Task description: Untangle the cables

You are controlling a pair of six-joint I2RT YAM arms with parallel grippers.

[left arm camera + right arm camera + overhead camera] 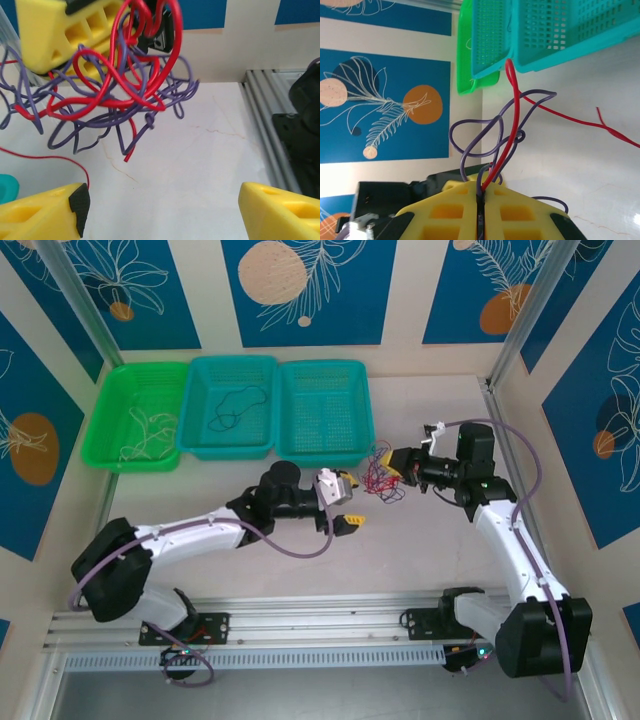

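Note:
My left gripper grabs only the purple cable's loose hanging loops next, to untangle it from the red cable.
A tangle of red and purple cables hangs just above the table, right of centre. My right gripper is shut on it. In the right wrist view a red cable and a purple cable rise out of the closed jaws of that gripper. A thin red strand trails off over the table. My left gripper stands open just left of and below the tangle. In its own view the tangle hangs ahead of the left gripper, with nothing between its fingers.
Three baskets line the back: a green basket with a whitish wire, a teal basket with a dark wire, and another teal basket. A metal rail borders the table's right side.

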